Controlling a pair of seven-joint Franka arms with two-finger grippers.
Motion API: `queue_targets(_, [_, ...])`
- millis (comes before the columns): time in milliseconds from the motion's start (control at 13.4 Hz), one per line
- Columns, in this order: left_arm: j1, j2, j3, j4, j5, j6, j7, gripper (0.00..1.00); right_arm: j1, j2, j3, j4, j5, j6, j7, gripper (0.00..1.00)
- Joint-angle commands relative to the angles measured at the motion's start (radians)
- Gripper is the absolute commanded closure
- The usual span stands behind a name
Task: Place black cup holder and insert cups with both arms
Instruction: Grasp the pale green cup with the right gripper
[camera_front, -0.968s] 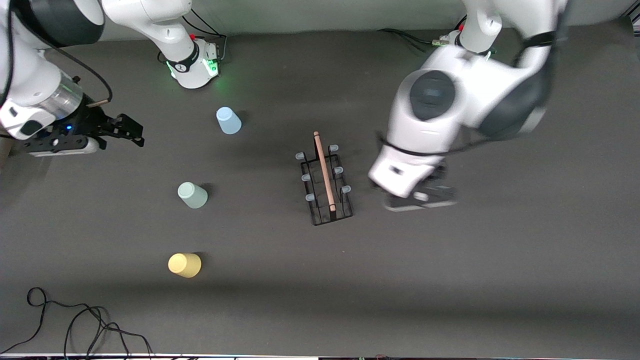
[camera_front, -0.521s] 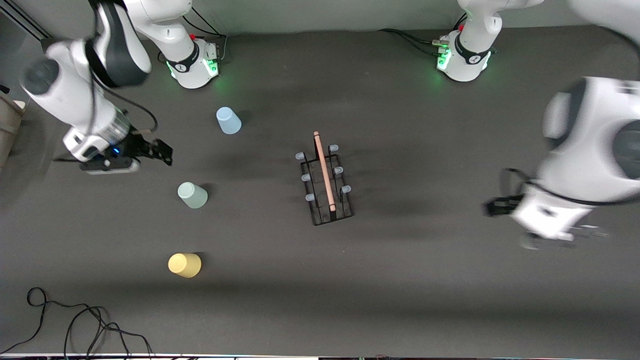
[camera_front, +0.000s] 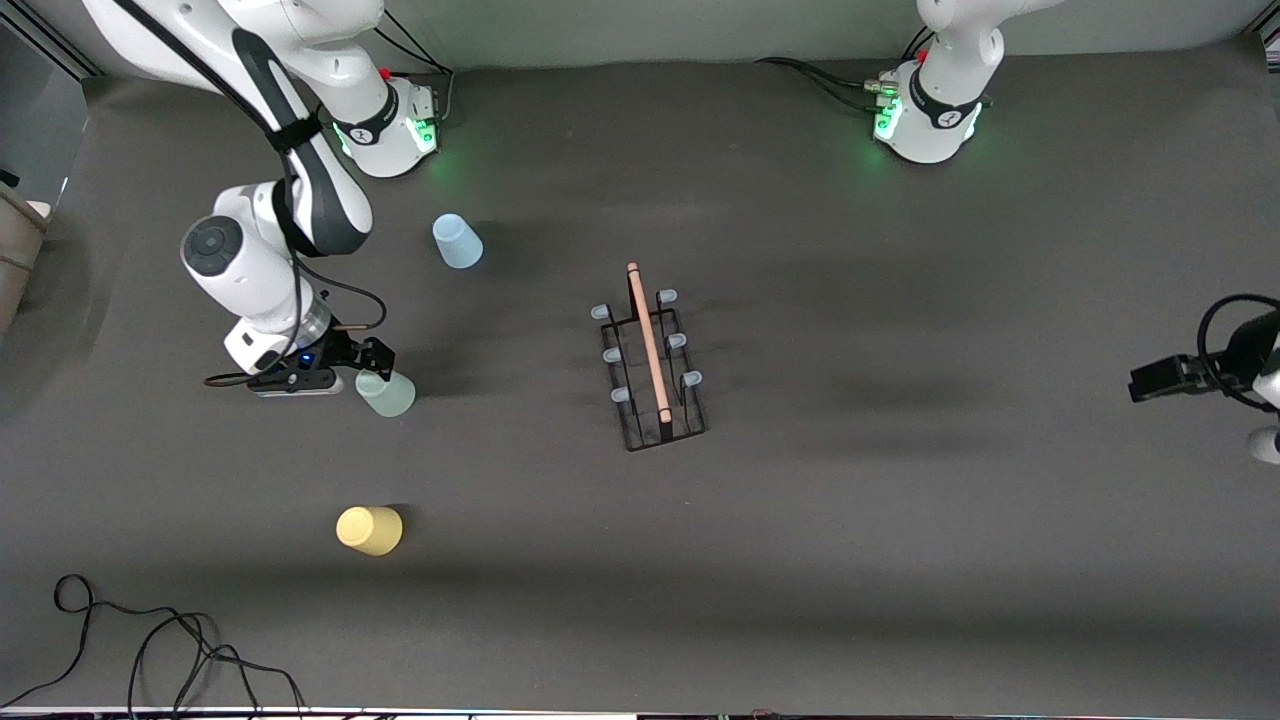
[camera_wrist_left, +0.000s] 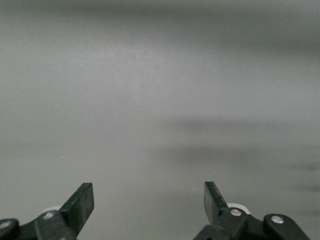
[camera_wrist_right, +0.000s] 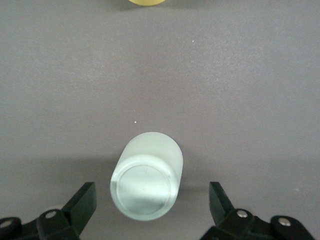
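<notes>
The fingers stop above the mint green cup's top (camera_front: 374, 385), so closing now would miss the cup. My right gripper lowers first, then closes on it.
The black cup holder (camera_front: 655, 360) with its wooden rod handle stands at the table's middle, with no cups on its pegs. The mint green cup (camera_front: 388, 393) stands toward the right arm's end. My right gripper (camera_front: 372, 358) is open just above it. In the right wrist view the mint green cup (camera_wrist_right: 147, 182) sits between the spread fingers (camera_wrist_right: 82, 202), untouched. The light blue cup (camera_front: 457, 241) is farther from the front camera, the yellow cup (camera_front: 369, 530) nearer. My left gripper (camera_front: 1145, 382) is open and empty over bare table at the left arm's end (camera_wrist_left: 149, 200).
Loose black cables (camera_front: 150, 640) lie at the front edge toward the right arm's end. The two green-lit bases (camera_front: 395, 125) stand along the farthest edge. The yellow cup's rim (camera_wrist_right: 146, 2) shows in the right wrist view.
My right gripper has come down over the mint green cup. My left arm has swung away from beside the holder to its own end.
</notes>
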Motion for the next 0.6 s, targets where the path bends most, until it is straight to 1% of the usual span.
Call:
queue_targets(0, [0.026,-0.102,-0.003,-0.083,-0.033,0.001,0.029,0.02,0.010,0.017,-0.001,-0.007,-0.005,0.033,-0.008,0.00])
queue_targets(74, [0.027,-0.112,-0.003,-0.096,-0.033,-0.002,0.031,0.02,0.012,0.033,-0.001,-0.006,-0.005,0.038,-0.008,0.00])
queue_targets(149, [0.026,-0.143,-0.002,-0.131,-0.033,0.007,0.029,0.02,0.013,0.053,-0.001,-0.006,-0.005,0.062,-0.008,0.00])
queue_targets(223, [0.027,-0.187,-0.002,-0.187,-0.033,0.025,0.029,0.02,0.019,0.067,-0.001,-0.004,-0.005,0.076,-0.008,0.00])
queue_targets(298, [0.033,-0.236,0.003,-0.247,-0.034,0.051,0.029,0.02,0.031,0.073,-0.001,-0.003,-0.005,0.077,-0.008,0.20])
queue_targets(372, [0.051,-0.261,0.010,-0.272,-0.051,0.071,0.037,0.02,0.032,0.072,-0.001,-0.003,-0.005,0.076,-0.008,0.44])
queue_targets(447, [0.055,-0.285,0.013,-0.286,-0.078,0.049,0.082,0.02,0.032,0.066,-0.001,0.000,-0.005,0.071,-0.010,0.56])
queue_targets(521, [0.055,-0.324,0.015,-0.329,-0.088,0.038,0.122,0.02,0.032,0.055,-0.003,0.005,-0.005,0.067,-0.014,0.60])
